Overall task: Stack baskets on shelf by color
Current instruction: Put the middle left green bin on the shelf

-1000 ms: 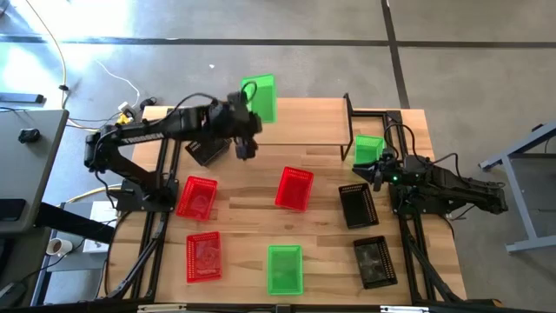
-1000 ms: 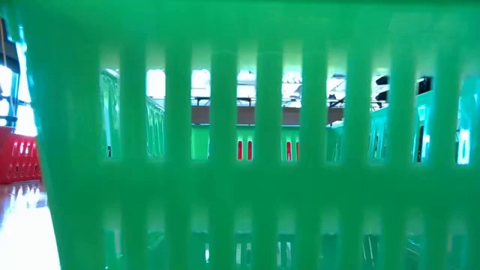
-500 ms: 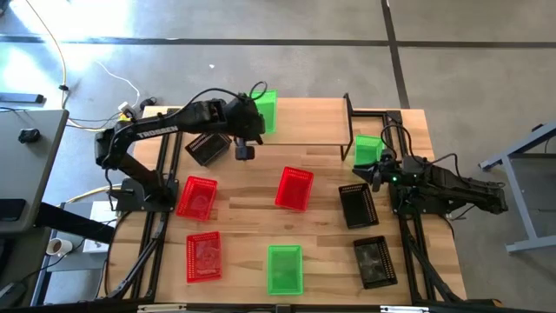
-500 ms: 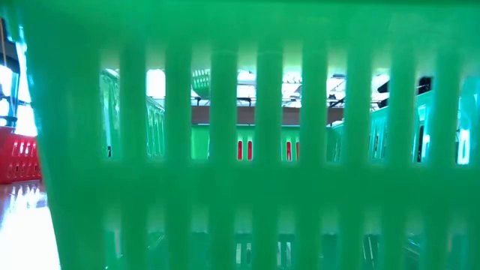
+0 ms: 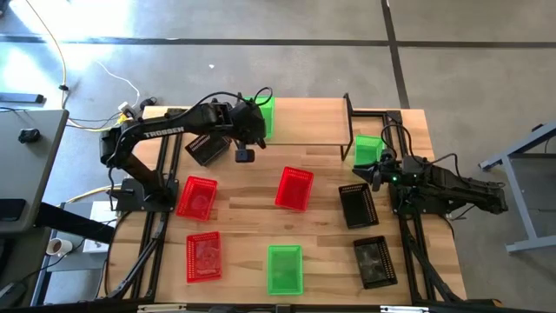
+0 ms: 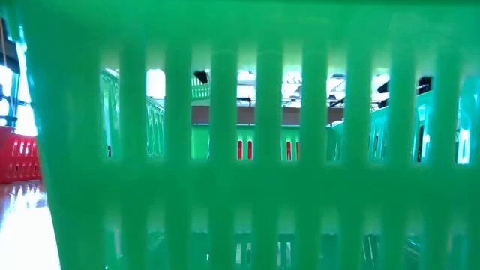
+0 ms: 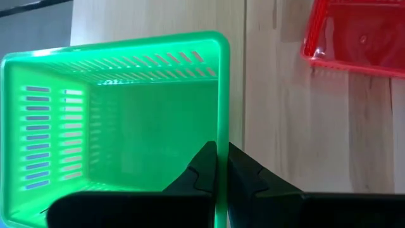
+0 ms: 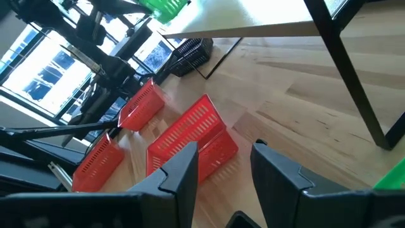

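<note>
The green basket's sides sit level inside the shelf's front edge (image 5: 308, 143) (image 7: 245, 82), so it is time for my left gripper to open now. The basket would rest there.
A green basket (image 5: 265, 109) is over the left end of the shelf (image 5: 306, 122), with my left gripper (image 7: 221, 155) shut on it. In the left wrist view the basket (image 7: 126, 120) is open side up above the shelf's light wood top (image 7: 158, 18). I cannot tell whether it touches the shelf. My right gripper (image 8: 224, 174) is open and holds nothing at the table's right side (image 5: 376, 172). Another green basket (image 5: 368, 149) sits by the shelf's right legs. My left gripper pinches the rim of one side wall (image 7: 222, 134) of the green basket, with one finger inside the basket and one outside. The fingers come slanting down from the table's left and lie along that wall. The basket stays open side up.
Three red baskets (image 5: 197, 196) (image 5: 203, 256) (image 5: 294, 189), three black baskets (image 5: 208, 148) (image 5: 357, 205) (image 5: 375, 261) and a green basket (image 5: 284, 268) lie on the table. That green basket's slotted wall (image 6: 240, 150) fills the low view.
My left gripper has gone down toward the shelf's left end with the green basket and has tipped further downward. The basket, tilted a second ago, now sits lower and closer to level over the shelf top.
</note>
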Available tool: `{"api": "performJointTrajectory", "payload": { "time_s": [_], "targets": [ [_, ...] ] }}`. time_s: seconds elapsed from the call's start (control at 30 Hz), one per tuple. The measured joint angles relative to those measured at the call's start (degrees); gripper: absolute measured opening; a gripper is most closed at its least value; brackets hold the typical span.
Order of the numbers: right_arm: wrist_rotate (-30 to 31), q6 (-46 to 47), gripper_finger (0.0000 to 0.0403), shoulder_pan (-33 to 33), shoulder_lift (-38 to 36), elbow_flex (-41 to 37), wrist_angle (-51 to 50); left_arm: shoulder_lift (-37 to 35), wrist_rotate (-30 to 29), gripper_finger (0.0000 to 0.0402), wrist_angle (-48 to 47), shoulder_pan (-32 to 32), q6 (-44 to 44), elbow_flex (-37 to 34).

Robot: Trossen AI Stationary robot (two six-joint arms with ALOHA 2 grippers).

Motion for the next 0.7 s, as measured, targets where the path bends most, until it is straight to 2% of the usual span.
{"api": "performJointTrajectory", "payload": {
  "time_s": [0.4,0.7],
  "targets": [
    [-0.04,0.00,0.0130,0.00,0.00,0.00,0.00,0.00,0.16,0.0004,-1.17,0.32,1.04,0.00],
    [-0.17,0.02,0.0130,0.00,0.00,-0.01,0.02,0.00,0.09,0.0020,-1.17,0.32,1.02,0.00]
  ]
}}
